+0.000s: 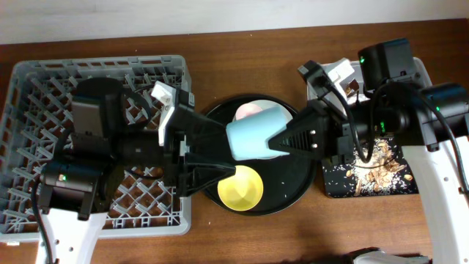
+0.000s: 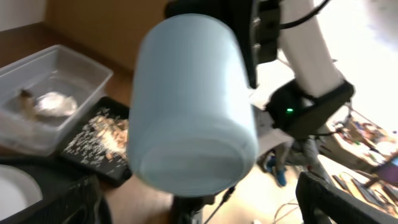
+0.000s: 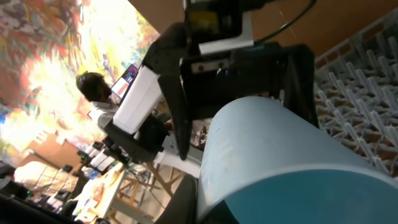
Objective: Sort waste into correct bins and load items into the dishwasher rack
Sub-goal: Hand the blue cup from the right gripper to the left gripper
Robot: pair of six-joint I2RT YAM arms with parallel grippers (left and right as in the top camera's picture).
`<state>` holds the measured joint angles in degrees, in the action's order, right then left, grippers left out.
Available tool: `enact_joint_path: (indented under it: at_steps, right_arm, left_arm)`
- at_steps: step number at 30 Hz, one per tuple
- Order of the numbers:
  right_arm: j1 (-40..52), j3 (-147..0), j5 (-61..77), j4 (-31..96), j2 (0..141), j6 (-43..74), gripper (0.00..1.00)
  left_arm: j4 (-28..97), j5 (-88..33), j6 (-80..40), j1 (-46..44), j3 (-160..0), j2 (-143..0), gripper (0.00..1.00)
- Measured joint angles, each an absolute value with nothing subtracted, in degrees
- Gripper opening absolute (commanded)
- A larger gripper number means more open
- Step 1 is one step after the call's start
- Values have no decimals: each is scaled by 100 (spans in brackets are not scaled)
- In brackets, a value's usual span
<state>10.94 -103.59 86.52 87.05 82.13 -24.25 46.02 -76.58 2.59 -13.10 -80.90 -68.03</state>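
My left gripper grabs the light-blue cup by its base end next, so the cup's opening stays free to load facedown into the dishwasher rack.
The light-blue cup hangs on its side above the round black tray, between my two grippers. My right gripper is shut on its mouth end; the right wrist view shows the cup close up with its teal inside. My left gripper is open, its fingers spread wide at the cup's base, and they do not close on it. The pink cup and the yellow bowl sit on the round tray. The chopsticks and the wrapper are not in view.
The grey dishwasher rack lies under my left arm. The clear tub holds a white napkin at the far right. The shallow black tray with beige scraps lies in front of the tub.
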Motion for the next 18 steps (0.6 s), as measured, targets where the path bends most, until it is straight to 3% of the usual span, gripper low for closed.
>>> enact_joint_path:
  at_steps: [5,6,7,18]
  right_arm:
    - [1492,-10359,8635,8687,8213,-2705,4]
    - [1533,-10359,8628,8659,8213,-2727,4]
    - [1555,-10359,8626,8654,8213,-2740,4]
    - [1568,-10359,8606,8639,8189,-2871,4]
  left_arm:
    - [4429,-8027,259,-1313,-8090,-6803,89]
    - [4429,-8042,261,-1310,-8090,-6803,80]
    - [4427,-8040,259,-1310,-8090,-6803,77]
    - [4108,-7658,257,-1693,-8090,-6836,68]
